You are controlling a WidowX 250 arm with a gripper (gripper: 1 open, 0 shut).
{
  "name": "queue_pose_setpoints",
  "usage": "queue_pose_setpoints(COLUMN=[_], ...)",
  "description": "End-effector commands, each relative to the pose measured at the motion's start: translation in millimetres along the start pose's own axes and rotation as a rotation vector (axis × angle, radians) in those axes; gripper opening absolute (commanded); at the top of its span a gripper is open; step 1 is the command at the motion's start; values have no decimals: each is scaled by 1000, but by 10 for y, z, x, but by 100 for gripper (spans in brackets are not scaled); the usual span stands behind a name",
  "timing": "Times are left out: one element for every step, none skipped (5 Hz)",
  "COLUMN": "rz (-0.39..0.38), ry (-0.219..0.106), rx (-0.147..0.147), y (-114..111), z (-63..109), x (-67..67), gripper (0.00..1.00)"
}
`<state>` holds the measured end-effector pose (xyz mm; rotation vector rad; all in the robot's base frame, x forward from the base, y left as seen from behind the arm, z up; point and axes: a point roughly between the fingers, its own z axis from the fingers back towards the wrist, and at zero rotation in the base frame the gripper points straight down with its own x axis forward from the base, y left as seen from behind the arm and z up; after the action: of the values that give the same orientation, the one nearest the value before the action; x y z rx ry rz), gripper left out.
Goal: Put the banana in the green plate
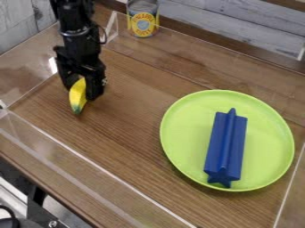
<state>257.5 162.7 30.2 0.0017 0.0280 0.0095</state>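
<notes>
My gripper is to grab the banana next by its yellow body above the greenish tip [78,91], so it can bring the banana over to the green plate.
The small yellow banana [78,96] lies on the wooden table at the left. My black gripper [78,82] stands straight over it, open, with one finger on each side of the banana's upper half. Its lower tip sticks out below the fingers. The large lime-green plate [187,134] lies at the right, well apart from the gripper. A blue ridged block [224,145] rests on the plate.
A clear plastic wall [143,183] rims the table along the front and left edges. A yellow-labelled can [143,24] stands at the back by the grey plank wall. Bare wood lies between banana and plate.
</notes>
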Motion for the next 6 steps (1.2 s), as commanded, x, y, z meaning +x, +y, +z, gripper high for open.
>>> queue_pose_setpoints(rz=[-7, -12, -15, -11, -14, -16], ry=[-46, -51, -49, -42, -40, -36], rx=[7, -6, -16, -22, -29, -36], y=[76, 70, 35, -3, -35, -67], z=[58, 26, 23, 16, 20, 29], x=[65, 80, 90, 99, 107, 111], gripper=[100, 0, 0, 100, 0, 0])
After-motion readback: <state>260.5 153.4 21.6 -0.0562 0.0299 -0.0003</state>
